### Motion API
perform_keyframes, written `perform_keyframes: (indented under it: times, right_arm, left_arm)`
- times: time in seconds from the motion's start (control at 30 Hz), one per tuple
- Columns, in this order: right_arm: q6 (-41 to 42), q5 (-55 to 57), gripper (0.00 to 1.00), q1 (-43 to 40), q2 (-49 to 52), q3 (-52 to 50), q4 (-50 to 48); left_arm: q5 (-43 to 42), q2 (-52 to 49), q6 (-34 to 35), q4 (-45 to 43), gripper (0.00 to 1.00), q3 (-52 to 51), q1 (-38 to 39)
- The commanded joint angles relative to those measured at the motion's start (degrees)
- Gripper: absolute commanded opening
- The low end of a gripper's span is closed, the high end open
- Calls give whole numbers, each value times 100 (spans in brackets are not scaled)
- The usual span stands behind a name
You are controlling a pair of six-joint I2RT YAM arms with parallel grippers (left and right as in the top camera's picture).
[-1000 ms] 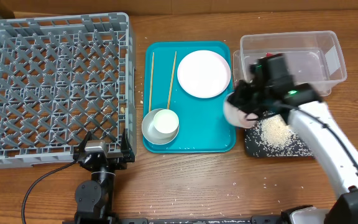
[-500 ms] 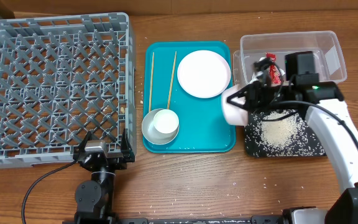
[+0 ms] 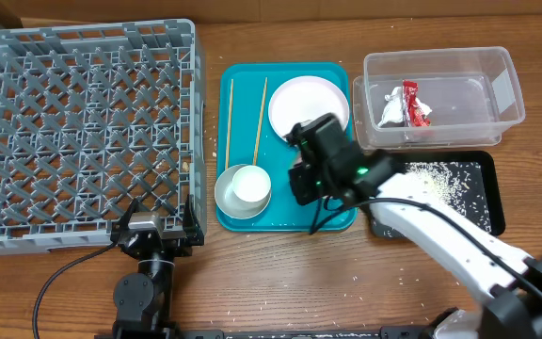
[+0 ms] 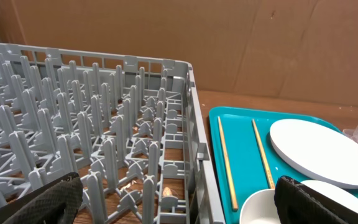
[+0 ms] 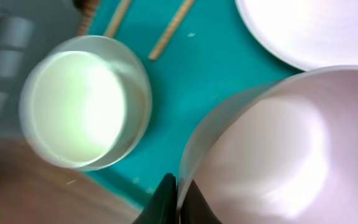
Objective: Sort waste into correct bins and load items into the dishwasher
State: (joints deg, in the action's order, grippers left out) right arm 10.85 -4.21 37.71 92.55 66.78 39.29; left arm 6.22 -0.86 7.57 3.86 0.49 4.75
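Note:
The white bowl is still above the teal tray's flat surface and would fall onto the tray if I opened now, so my right gripper should lower it to the tray next and then let go.
My right gripper (image 3: 307,181) hangs over the teal tray's front right part. In the right wrist view it (image 5: 180,196) is shut on the rim of the white bowl (image 5: 278,143); in the overhead view the arm hides the bowl. The steel bowl (image 3: 241,191) with the small white cup (image 3: 250,184) in it sits at the tray's front left, also in the right wrist view (image 5: 86,102). The plate (image 3: 309,111) and two chopsticks (image 3: 260,118) lie further back. The red wrapper (image 3: 412,102) lies in the clear tub (image 3: 497,89). My left gripper (image 3: 155,229) is open at the grey rack's (image 3: 83,132) front edge.
The teal tray (image 3: 290,202) lies between the rack and the bins. The black tray (image 3: 486,212) in front of the tub holds scattered rice (image 3: 436,179). Loose grains dot the wooden table near the front. A cable runs from the left arm's base at bottom left.
My right arm has swung left with the white bowl, from above the black tray and tub to over the teal tray. The wrapper in the tub now shows. The left arm has not moved.

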Motion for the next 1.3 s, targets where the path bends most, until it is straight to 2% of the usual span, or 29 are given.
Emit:
perform_keyframes:
  times: [0.0,0.13,0.17,0.23,0.27,0.33,0.37,0.43,0.6,0.67,0.8,1.0,1.2,1.27]
  right_arm:
    - [9,807,4,15,507,105,-157]
    - [9,802,4,-7,901,107,-278]
    - [22,798,11,-7,896,116,-247]
    - [243,793,35,-7,793,201,-111]
    - [354,780,43,-7,706,275,-35]
    - [444,651,55,-7,485,439,85]
    - [444,470,64,-7,278,551,151]
    - [442,317,73,-7,24,651,212]
    - [444,2,78,-7,-752,796,299]
    - [446,-52,84,-7,-1021,796,299]
    - [1032,-203,77,-4,-1217,791,376]
    - [1185,-487,68,20,-752,662,367]
    - [1196,-496,45,17,188,656,-142]
    - [1196,-632,43,17,487,656,-269]
  left_arm:
    - [-26,61,79,-2,100,-22,-33]
    - [-26,61,79,-2,100,-22,-33]
    - [-26,61,79,-2,100,-22,-33]
    - [-28,59,79,-2,100,-22,-33]
    - [-26,61,79,-2,100,-22,-33]
    - [-26,61,79,-2,100,-22,-33]
    - [-7,59,76,-2,100,-22,-33]
    - [-9,61,79,-4,100,-22,-33]
    - [-33,59,83,-2,100,-22,-33]
    - [-236,61,131,17,100,-22,-33]
    - [-1340,59,732,4,100,-17,-24]
    - [-1847,57,1547,-225,100,122,-24]
    - [-2124,57,1582,-247,100,1060,-24]
    - [-2341,57,1598,-254,100,1231,-24]
